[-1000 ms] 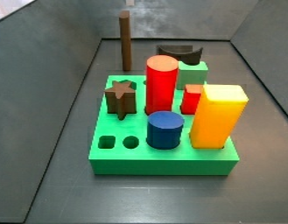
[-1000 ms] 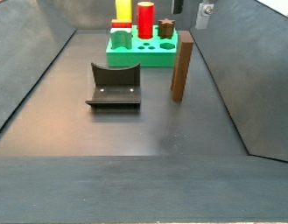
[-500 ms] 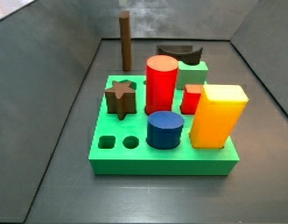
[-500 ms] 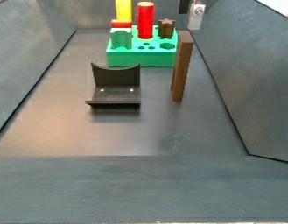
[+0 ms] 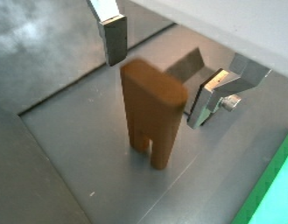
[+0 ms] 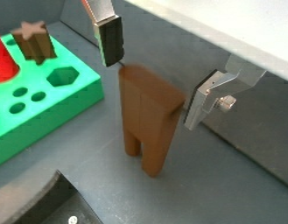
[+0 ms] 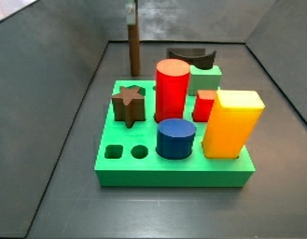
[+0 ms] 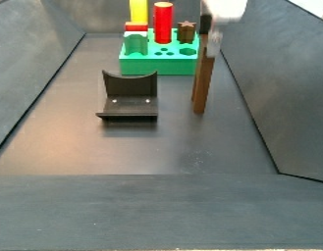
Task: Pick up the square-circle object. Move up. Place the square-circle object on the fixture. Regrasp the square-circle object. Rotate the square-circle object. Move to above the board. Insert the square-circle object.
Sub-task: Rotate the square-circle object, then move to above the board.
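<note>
The brown square-circle object has to be picked up next by its upper end, opposite its pegs, so my gripper can rotate it and move it above the green board.
The square-circle object (image 6: 150, 118) is a tall brown block standing upright on the dark floor, with its two prongs down. It also shows in both side views (image 8: 202, 78) (image 7: 134, 51), next to the right wall in one. My gripper (image 6: 157, 74) is open right over its top end. One finger (image 6: 111, 44) and the other finger (image 6: 202, 101) stand apart on either side, not touching it. The same shows in a wrist view (image 5: 160, 74). The green board (image 7: 118, 168) lies apart from the block (image 8: 157, 67).
On the board stand a red cylinder (image 7: 172, 89), a yellow block (image 7: 233, 121), a blue cylinder (image 7: 175, 138) and a dark star peg (image 7: 128, 103). The fixture (image 8: 127, 98) sits on the floor between board and near edge. Grey walls enclose the floor.
The gripper has come down and in over the block's top end. The block, board and fixture have not moved.
</note>
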You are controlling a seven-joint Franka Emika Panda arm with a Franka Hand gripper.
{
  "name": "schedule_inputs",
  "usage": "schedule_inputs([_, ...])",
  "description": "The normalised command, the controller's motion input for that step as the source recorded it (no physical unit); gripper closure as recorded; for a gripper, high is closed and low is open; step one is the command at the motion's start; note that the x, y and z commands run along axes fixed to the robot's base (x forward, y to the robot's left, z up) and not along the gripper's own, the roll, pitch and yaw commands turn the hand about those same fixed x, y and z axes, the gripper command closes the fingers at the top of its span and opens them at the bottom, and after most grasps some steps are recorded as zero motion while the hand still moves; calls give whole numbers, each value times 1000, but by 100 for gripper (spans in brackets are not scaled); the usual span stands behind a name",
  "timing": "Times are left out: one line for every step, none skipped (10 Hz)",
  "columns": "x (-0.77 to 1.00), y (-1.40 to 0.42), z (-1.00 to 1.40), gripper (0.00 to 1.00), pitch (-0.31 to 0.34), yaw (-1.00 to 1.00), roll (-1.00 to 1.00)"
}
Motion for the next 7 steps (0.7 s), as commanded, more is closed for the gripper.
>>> schedule_inputs([15,17,-719,0,-30,-43,35])
schedule_inputs([13,23,-450,0,-37,-32,44])
schedule_inputs([11,23,-346,0,-38,-29,48])
schedule_inputs([0,0,0,100,-44,-22,54])
schedule_inputs([-47,-438,1000,100,226,327,-80])
schedule_inputs([-49,-436,1000,100,230,319,-81])
schedule_inputs([-44,-395,1000,100,199,247,-76])
